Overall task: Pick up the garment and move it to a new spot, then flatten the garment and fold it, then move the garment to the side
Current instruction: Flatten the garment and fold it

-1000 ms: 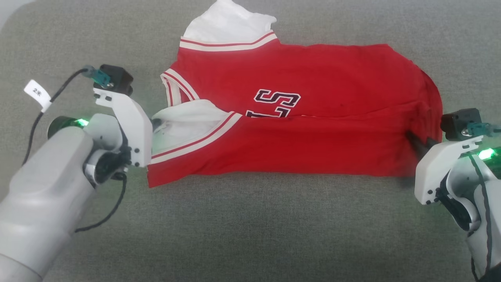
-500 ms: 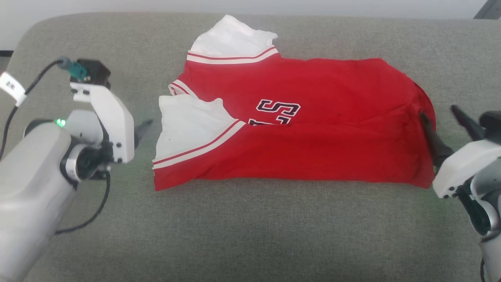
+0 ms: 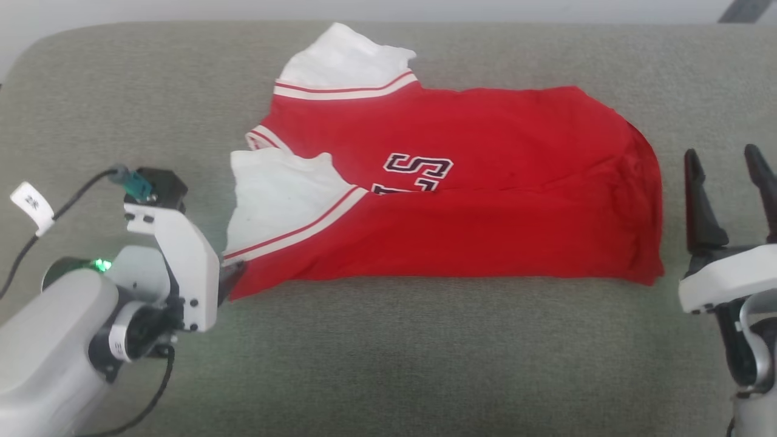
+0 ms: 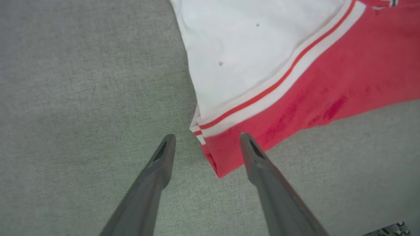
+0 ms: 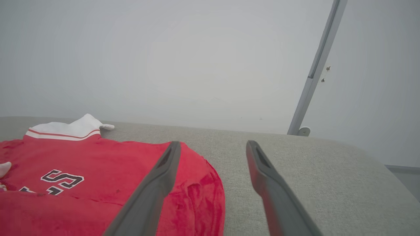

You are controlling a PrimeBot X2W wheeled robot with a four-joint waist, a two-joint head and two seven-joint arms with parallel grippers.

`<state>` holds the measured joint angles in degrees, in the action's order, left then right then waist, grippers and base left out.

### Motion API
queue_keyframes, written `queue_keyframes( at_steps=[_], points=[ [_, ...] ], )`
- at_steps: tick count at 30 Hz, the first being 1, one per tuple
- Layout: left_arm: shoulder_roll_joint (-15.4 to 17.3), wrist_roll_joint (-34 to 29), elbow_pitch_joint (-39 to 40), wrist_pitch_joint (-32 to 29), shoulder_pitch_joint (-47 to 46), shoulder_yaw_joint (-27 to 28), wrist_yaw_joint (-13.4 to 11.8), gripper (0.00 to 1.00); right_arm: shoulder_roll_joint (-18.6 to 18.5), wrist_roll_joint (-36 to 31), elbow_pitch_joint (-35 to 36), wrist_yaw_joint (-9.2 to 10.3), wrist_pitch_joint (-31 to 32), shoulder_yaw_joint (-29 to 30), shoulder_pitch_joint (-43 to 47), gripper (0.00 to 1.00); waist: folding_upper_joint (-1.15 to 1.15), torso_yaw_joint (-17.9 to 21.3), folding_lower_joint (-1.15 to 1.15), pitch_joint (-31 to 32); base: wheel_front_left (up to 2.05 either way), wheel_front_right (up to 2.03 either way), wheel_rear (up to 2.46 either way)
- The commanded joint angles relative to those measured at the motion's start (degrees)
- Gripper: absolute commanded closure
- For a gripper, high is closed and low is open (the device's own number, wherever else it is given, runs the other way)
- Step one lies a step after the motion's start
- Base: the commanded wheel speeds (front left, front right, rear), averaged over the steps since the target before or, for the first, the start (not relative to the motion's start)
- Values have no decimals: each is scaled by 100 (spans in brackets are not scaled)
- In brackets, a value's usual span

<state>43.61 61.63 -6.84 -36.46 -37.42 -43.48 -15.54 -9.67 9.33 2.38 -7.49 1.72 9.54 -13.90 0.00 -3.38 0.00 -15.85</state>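
My right gripper grips the T-shirt by its red hem (image 3: 644, 211) (image 5: 203, 196) next, to fold the T-shirt and shift it to a new spot.
The garment (image 3: 485, 200), a red T-shirt with white sleeves, lies folded lengthwise on the grey-green padded surface (image 3: 388, 364). Its front half is laid over the back half, and half of a dark letter print shows at the fold. My left gripper (image 3: 230, 279) is at the garment's front left corner. In the left wrist view, that gripper (image 4: 207, 141) is open, with the red corner (image 4: 223, 157) lying between the fingers, ungripped. My right gripper (image 3: 721, 153) stands open just off the garment's right edge, holding nothing. The right wrist view shows the right gripper (image 5: 213, 146) above the garment's red hem (image 5: 203, 196).
The padded surface's far rim (image 3: 546, 27) runs close behind the upper white sleeve (image 3: 340, 60). A pale wall and a slanted metal pole (image 5: 315, 72) stand beyond it. A black cable with a white tag (image 3: 33, 203) hangs off my left arm.
Both grippers have opened and let go of the garment. The left one drew back toward the front left corner, the right one pulled off the right edge. The near white sleeve now lies flat.
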Motion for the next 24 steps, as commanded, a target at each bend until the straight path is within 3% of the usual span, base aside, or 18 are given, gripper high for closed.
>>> queue_keyframes(
  at_steps=[1,9,16,18,24],
  points=[
    [25,67,50,-9,101,-9,-55,0,59,-47,66,-1,-42,16,76,0,0,79,0,-59,0,0,0],
    [33,-49,-208,181,244,-16,-175,0,288,-73,303,-1,14,58,187,0,0,337,0,-303,0,0,0],
    [-202,11,-892,213,283,-152,5,0,336,20,281,-1,465,84,365,0,0,419,0,-374,0,0,0],
    [-305,93,-1040,135,307,-210,128,100,323,87,230,-1,760,90,411,0,0,410,0,-361,0,0,0],
    [-533,78,-1307,117,217,-322,392,100,286,351,147,-1,1925,115,412,0,0,308,0,-362,0,0,0]
  ],
)
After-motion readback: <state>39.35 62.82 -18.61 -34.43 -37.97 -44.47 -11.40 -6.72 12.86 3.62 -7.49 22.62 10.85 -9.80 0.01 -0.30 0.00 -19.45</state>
